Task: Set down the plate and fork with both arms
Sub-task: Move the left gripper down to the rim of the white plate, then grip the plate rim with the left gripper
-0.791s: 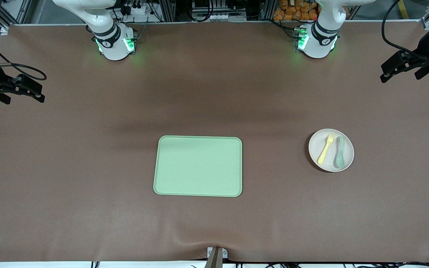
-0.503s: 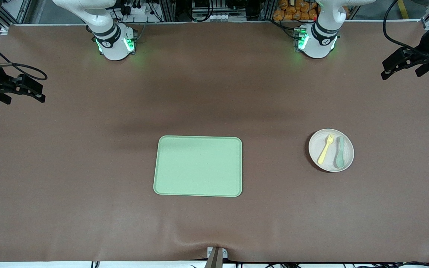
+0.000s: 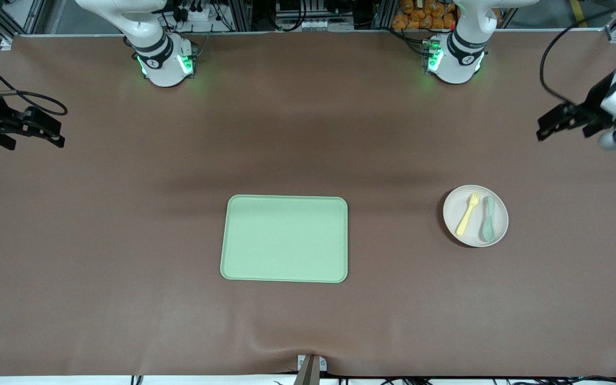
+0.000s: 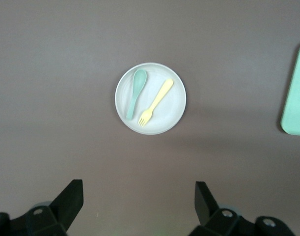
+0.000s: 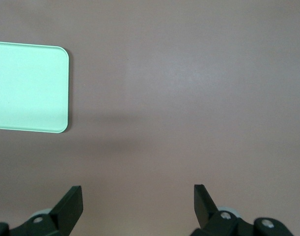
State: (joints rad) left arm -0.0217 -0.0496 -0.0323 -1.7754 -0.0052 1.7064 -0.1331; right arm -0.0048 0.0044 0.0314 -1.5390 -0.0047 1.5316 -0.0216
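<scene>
I need to grab the plate (image 3: 475, 215) next with my left gripper, by its rim beside the spoon, to put it with the plate's fork on the green tray.
The small off-white plate (image 3: 475, 215) lies on the brown table toward the left arm's end. On it lie the pale-yellow fork (image 3: 468, 214) and a grey-green spoon (image 3: 488, 218), side by side. The left wrist view shows the plate (image 4: 150, 98) with the fork (image 4: 156, 102) and the spoon (image 4: 136, 93). My left gripper (image 3: 546, 130) is open and empty, up in the air over bare table at the left arm's end; in its own view (image 4: 138, 196) the jaws stand wide apart. My right gripper (image 3: 54, 136) is open and empty over bare table at the right arm's end, also wide in its own view (image 5: 138, 196).
A rectangular light-green tray (image 3: 285, 238) lies in the middle of the table, nearer to the front camera. Its corner shows in the right wrist view (image 5: 29, 86) and its edge in the left wrist view (image 4: 296, 93). Black cables hang by both grippers.
My left gripper has moved down and toward the middle of the table, closer to the plate. The right arm, plate, fork and tray have not moved.
</scene>
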